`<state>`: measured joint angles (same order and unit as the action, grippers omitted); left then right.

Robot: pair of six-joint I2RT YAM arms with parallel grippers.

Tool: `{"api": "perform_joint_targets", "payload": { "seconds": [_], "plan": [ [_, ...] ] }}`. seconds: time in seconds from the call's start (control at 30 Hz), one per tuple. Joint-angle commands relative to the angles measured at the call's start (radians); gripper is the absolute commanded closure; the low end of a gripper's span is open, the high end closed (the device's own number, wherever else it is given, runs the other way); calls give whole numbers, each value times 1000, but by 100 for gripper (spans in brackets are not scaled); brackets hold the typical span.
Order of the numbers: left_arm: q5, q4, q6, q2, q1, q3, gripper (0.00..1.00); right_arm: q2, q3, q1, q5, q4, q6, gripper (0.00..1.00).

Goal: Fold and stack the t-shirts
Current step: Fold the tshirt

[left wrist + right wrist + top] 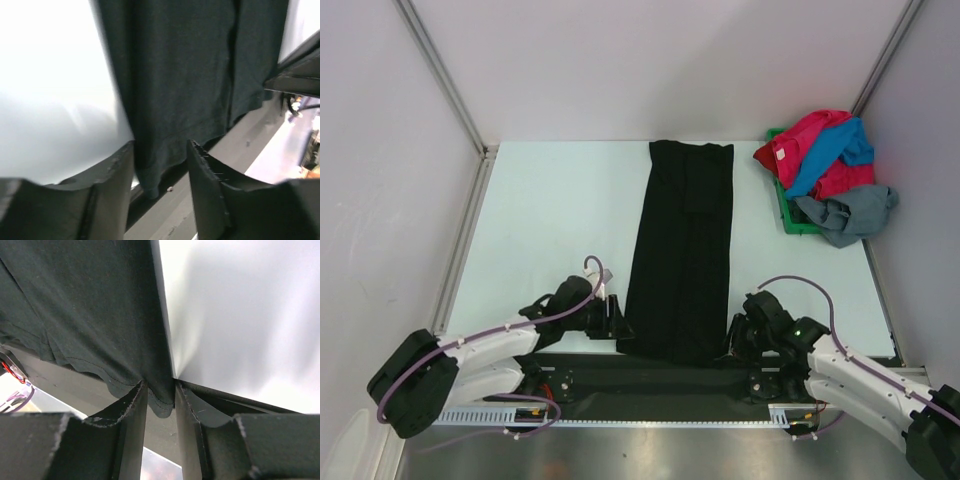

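The shirt's near corner (624, 343) (151, 167) hangs over the table's edge between my open fingers and closing now would catch it, so it is time for my left gripper to close.
A black t-shirt (680, 250) lies flat on the table as a long folded strip, and its near hem hangs over the table's front edge. My left gripper (618, 320) is at the near left corner. It is open, and the corner of the shirt (150, 175) hangs between its fingers close to the left one. My right gripper (735, 330) is at the near right corner. Its fingers are close together on the shirt's hem (162, 400). The red-pink (800, 140), bright blue (830, 150) and grey (855, 212) t-shirts lie heaped at the back right.
The heaped shirts sit in a green basket (785, 215) against the right wall. White walls and metal rails close in the pale table (560, 220) at the left, back and right. A black rail (650, 375) runs along the table's near edge below the shirt's hem.
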<state>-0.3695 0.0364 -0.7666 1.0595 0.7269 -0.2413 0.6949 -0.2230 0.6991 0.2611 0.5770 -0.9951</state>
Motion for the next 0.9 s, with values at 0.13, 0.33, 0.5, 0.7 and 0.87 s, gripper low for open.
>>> {"api": "perform_joint_targets", "payload": {
  "seconds": [0.13, 0.33, 0.5, 0.7, 0.87],
  "plan": [
    [96, -147, 23, 37, 6, 31, 55, 5, 5, 0, -19, -42, -10, 70],
    [3, -55, 9, 69, 28, 69, 100, -49, -42, -1, -51, 1, -2, 100],
    [-16, -39, -94, -47, 115, 66, 100, -165, -186, -1, -154, 237, 23, 100],
    [15, -41, -217, -158, 178, 105, 100, -244, -214, 14, -123, 363, -7, 100],
    [21, -3, -267, -200, 209, 116, 100, -307, -200, 13, -106, 397, -20, 100]
  ]
}}
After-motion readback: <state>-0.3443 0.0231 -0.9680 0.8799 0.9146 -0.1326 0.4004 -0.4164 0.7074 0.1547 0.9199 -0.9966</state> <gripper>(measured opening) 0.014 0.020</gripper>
